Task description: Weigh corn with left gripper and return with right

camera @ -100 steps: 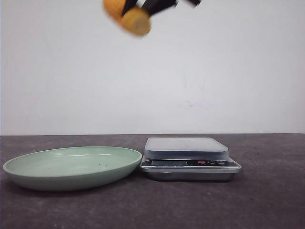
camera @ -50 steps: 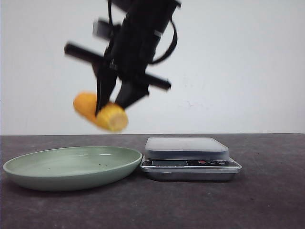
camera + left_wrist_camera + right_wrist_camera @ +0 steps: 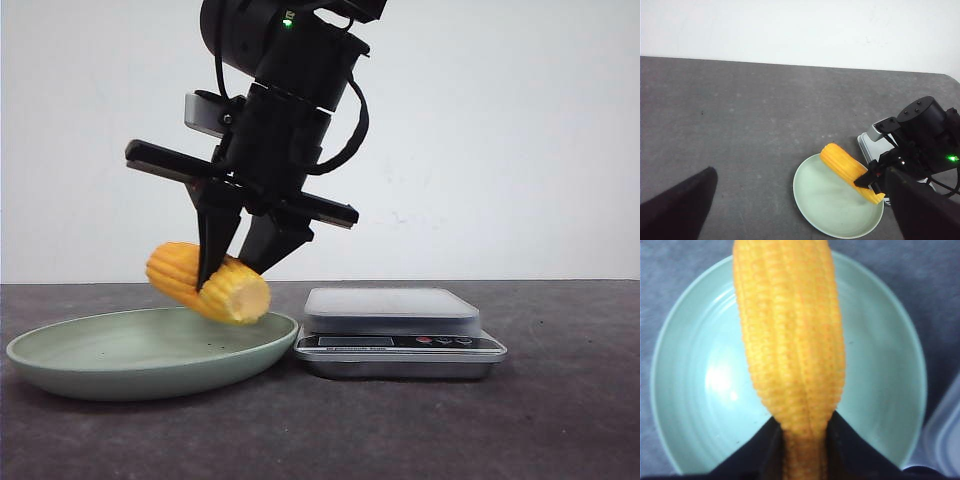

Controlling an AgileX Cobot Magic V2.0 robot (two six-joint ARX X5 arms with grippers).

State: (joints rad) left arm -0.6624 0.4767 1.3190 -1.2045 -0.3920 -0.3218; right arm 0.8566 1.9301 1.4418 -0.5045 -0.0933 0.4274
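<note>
The corn's lower end hangs inside the pale green plate's (image 3: 100,375) rim and the corn would lie there, so it is time for my right gripper to let go now.
The corn (image 3: 180,270) is a yellow-orange cob with a paler cut end. My right gripper (image 3: 228,272) is shut on it and holds it tilted just above the right part of a pale green plate (image 3: 100,375). In the right wrist view the corn (image 3: 790,340) sits between the black fingers (image 3: 850,450), over the plate (image 3: 685,390). The left wrist view looks down from high up on the corn (image 3: 842,162), the right gripper (image 3: 872,176) and the plate (image 3: 825,210). My left gripper (image 3: 800,220) is open and empty, far above the table. It does not show in the front view.
A silver kitchen scale (image 3: 395,305) with a flat grey pan stands right beside the plate on the dark table; it also shows in the left wrist view (image 3: 871,142) and the right wrist view (image 3: 942,440). A white wall stands behind.
My right gripper has come down with the corn from the top of the front view to just above the plate. The plate and scale have not moved.
</note>
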